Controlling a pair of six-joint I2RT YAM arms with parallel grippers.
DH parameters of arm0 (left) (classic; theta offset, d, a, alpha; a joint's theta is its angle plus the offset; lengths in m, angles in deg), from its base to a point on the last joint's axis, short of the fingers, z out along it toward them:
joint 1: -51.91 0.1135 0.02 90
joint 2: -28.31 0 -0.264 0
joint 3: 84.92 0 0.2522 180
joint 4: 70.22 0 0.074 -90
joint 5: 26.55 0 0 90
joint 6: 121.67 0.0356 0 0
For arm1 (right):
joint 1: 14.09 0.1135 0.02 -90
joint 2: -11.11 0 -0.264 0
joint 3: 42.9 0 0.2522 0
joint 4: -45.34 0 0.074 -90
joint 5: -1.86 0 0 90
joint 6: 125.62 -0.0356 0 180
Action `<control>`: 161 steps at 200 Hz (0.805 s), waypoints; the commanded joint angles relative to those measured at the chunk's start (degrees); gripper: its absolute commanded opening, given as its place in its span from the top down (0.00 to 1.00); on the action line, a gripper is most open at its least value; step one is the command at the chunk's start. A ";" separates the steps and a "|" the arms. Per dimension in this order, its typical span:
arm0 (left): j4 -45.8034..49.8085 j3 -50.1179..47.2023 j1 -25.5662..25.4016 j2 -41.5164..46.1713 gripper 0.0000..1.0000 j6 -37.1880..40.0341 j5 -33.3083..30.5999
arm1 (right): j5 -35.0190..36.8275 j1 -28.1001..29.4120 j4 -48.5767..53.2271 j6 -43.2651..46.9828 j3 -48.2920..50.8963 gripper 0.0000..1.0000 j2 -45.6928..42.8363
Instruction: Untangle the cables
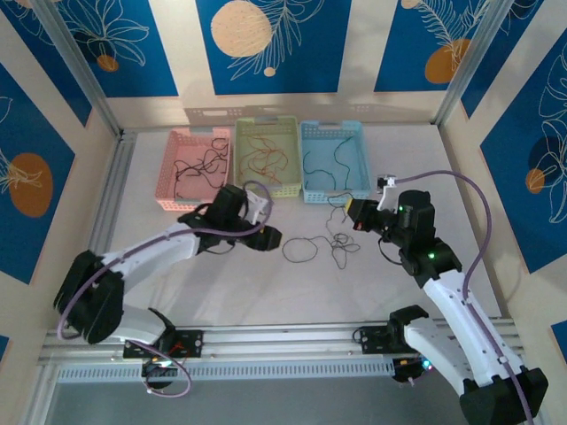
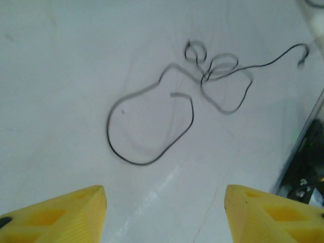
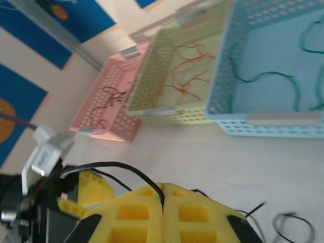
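The left gripper should next grab the big loop (image 1: 285,252) on the side away from the knotted tangle (image 1: 341,248), to pull the knot open and untangle the black cable.
On the white table lie thin black cables: a big loop (image 1: 299,251) (image 2: 147,126) joined to a small knotted tangle (image 1: 341,248) (image 2: 210,68). My left gripper (image 1: 267,237) (image 2: 165,202) hovers just left of the loop. Its yellow fingers (image 2: 66,215) stand wide apart and open, with only bare table between them. My right gripper (image 1: 352,211) (image 3: 163,187) is above the tangle, shut on a black cable (image 3: 119,166) that arcs in from the left and disappears into the seam between its fingers. Another strand (image 3: 283,223) lies on the table behind it.
Three baskets stand in a row at the back: a pink basket (image 1: 168,181) (image 3: 109,121) with black wires, a yellow-green basket (image 1: 241,164) (image 3: 167,109) with orange-red wires, and a blue basket (image 1: 306,168) (image 3: 268,124) with dark green wires. Metal frame rails line the table's edges.
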 commanded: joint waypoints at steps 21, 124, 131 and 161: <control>-7.18 3.03 -4.45 -7.80 0.36 -1.77 -4.25 | 3.40 -7.68 6.96 -0.19 2.19 1.00 -3.24; -6.94 16.46 -11.31 -23.95 0.35 -6.56 -15.12 | 1.16 -13.93 4.82 0.04 6.06 1.00 -3.64; -7.32 17.43 -11.35 -25.18 0.35 -6.63 -15.14 | 1.03 -14.01 4.82 0.01 6.30 1.00 -3.65; -5.60 22.17 -11.88 -29.98 0.40 -6.39 -13.62 | 0.81 -14.16 4.38 -0.08 6.82 1.00 -3.65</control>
